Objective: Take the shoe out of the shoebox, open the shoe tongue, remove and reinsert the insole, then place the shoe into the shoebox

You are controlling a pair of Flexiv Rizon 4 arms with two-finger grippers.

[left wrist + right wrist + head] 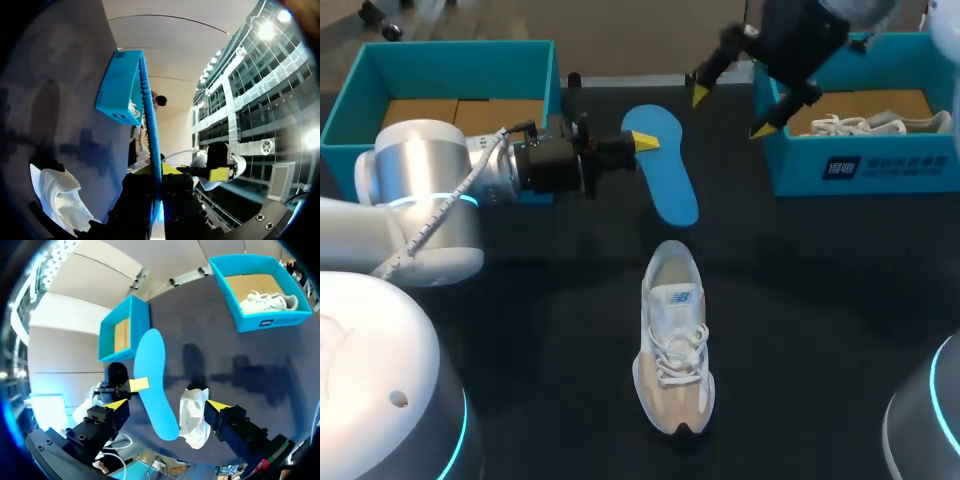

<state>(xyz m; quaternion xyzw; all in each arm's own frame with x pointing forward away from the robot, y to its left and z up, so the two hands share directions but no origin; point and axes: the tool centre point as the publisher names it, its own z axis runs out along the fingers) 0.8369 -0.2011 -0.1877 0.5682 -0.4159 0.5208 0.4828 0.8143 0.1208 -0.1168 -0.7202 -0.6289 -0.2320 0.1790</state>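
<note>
The fingertips of the robot's left gripper cover one long edge of the insole, so the right gripper should next pinch the insole by its free long edge [683,161] [163,376].
A white and beige shoe [675,340] stands on the dark table, toe towards the front edge. My left gripper [642,141] is shut on the side edge of a blue insole [670,185] and holds it in the air above the table behind the shoe. In the left wrist view the insole [150,120] runs edge-on out from between the fingers of that gripper [159,172]. My right gripper [730,112] hangs open above the insole's far end, holding nothing. From the right wrist, the insole [152,380] and the shoe [195,415] lie below the open right gripper [167,405].
An open blue shoebox [450,60] stands at the back left with a cardboard floor. A second blue shoebox [860,170] at the back right holds another white shoe [865,124]. Bare table lies on both sides of the standing shoe.
</note>
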